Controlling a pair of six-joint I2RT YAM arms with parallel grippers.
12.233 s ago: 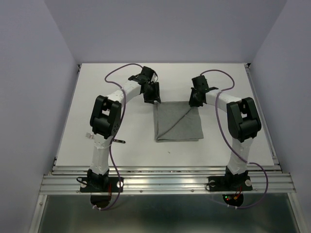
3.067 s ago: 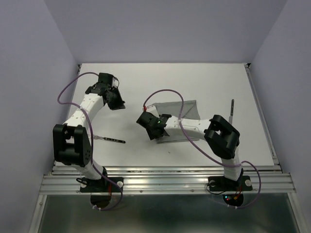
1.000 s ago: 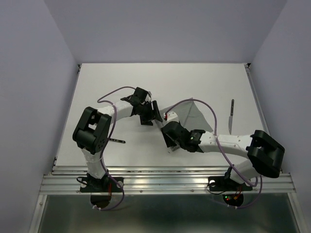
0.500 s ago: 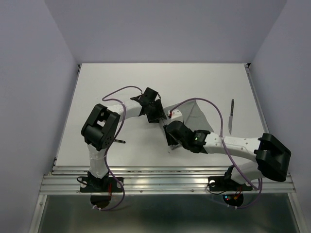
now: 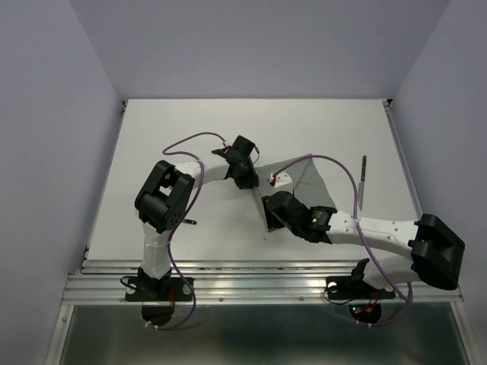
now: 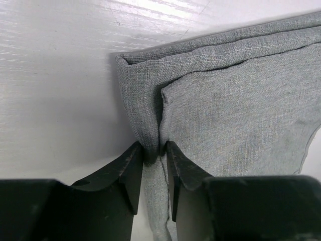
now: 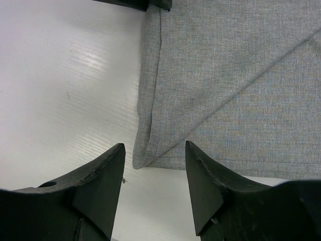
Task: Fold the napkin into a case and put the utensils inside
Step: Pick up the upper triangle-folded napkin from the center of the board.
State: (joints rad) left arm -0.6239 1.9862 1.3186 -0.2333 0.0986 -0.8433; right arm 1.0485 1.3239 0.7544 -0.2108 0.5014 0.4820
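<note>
The napkin needs to be flipped over for the case. I should first grip the napkin's near corner point(image 5: 270, 228) point(image 7: 144, 157) with my right gripper, along the same folded edge my left gripper holds.
The grey napkin point(image 5: 308, 179) lies folded on the white table, with a diagonal fold line across it point(image 7: 225, 75). My left gripper point(image 5: 247, 176) is at its far-left corner, shut on a raised fold of the cloth point(image 6: 154, 148). Over the napkin's near-left corner point(image 7: 141, 159) my right gripper point(image 5: 268, 213) stands open, the corner lying between its fingertips point(image 7: 120, 150) untouched. One of the utensils, a knife point(image 5: 363, 182), lies right of the napkin. The dark end of another point(image 5: 187, 222) pokes out behind the left arm. No case is in view.
Both arms reach in over the table's middle, and purple cables arch above them. The left gripper's black body point(image 7: 135, 4) shows just beyond the napkin's left edge. White walls close in the table point(image 5: 152, 152) at the back and both sides.
My left gripper has slid right to the napkin's far-left corner and closed on a fold of it. The right arm has risen and its gripper has moved to the napkin's near-left corner, now open.
</note>
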